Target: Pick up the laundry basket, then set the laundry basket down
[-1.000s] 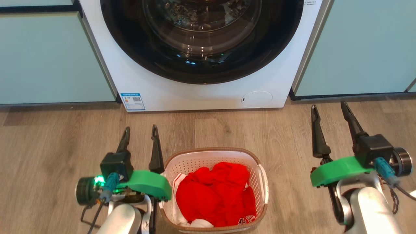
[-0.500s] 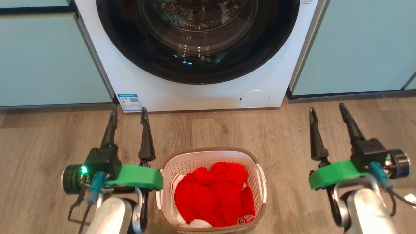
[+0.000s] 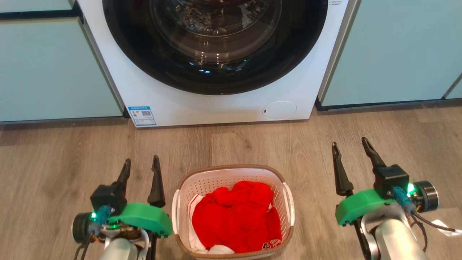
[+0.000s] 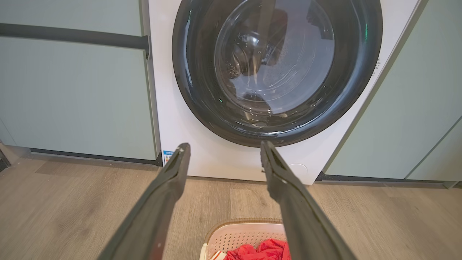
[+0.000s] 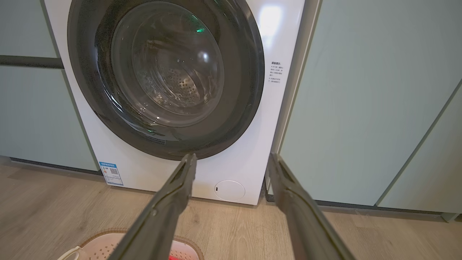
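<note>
My left gripper should grab the laundry basket by its slim white handle [image 3: 175, 212] beside the striped cloth next, because the basket is far wider than my open fingers.
The laundry basket [image 3: 187, 187], white perforated plastic with a brown rim, stands on the wood floor in the head view's lower middle, holding red cloth [image 3: 236, 220]. Its far rim also appears in the left wrist view [image 4: 231, 231] and the right wrist view [image 5: 104, 240]. My left gripper [image 3: 140, 164] hangs open just left of the basket, fingers apart and empty, near the left white handle [image 3: 175, 207]. My right gripper [image 3: 350, 144] is open and empty, well to the right of the basket. Both point toward the washing machine.
A white front-loading washing machine [image 3: 288, 86] with a dark round glass door [image 3: 213, 39] stands straight ahead, flanked by pale green cabinets [image 3: 50, 68]. Bare wood floor [image 3: 252, 144] lies between the basket and the machine. A white tag hangs on my right gripper's cable at the right edge.
Both grippers have come down a little. The head camera has shifted slightly. The basket stands where it stood.
</note>
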Controlling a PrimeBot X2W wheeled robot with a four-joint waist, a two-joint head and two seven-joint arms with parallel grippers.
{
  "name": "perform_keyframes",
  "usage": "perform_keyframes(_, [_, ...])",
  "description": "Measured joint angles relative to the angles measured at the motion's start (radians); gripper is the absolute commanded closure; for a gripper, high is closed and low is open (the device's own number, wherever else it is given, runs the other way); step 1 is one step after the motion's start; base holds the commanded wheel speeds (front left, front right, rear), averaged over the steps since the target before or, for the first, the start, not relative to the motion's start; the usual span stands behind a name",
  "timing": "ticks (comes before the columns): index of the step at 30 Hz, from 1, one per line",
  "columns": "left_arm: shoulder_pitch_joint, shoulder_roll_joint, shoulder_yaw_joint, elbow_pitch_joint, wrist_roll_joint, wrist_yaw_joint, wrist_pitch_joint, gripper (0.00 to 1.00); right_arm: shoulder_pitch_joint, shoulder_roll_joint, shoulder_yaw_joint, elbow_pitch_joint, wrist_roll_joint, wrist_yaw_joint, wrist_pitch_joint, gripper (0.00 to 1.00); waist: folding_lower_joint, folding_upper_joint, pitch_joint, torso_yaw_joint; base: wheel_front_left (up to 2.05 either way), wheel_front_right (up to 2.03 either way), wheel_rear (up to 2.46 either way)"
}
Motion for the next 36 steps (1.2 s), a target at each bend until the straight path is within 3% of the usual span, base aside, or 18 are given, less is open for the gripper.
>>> perform_keyframes(15, [0.000, 0.000, 0.017, 0.023, -0.009, -0.035, 0.000, 0.00, 0.000, 0.000, 0.007, 0.020, 0.000, 0.000, 0.000, 0.00, 0.0000, 0.0000, -0.004, -0.002, 0.00, 0.00, 0.00])
perform_keyframes(36, [-0.001, -0.001, 0.012, 0.043, -0.022, -0.036, 0.000, 0.00, -0.002, 0.000, 0.007, 0.028, 0.002, 0.000, 0.000, 0.00, 0.0000, 0.0000, 0.013, 0.005, 0.00, 0.00, 0.00])
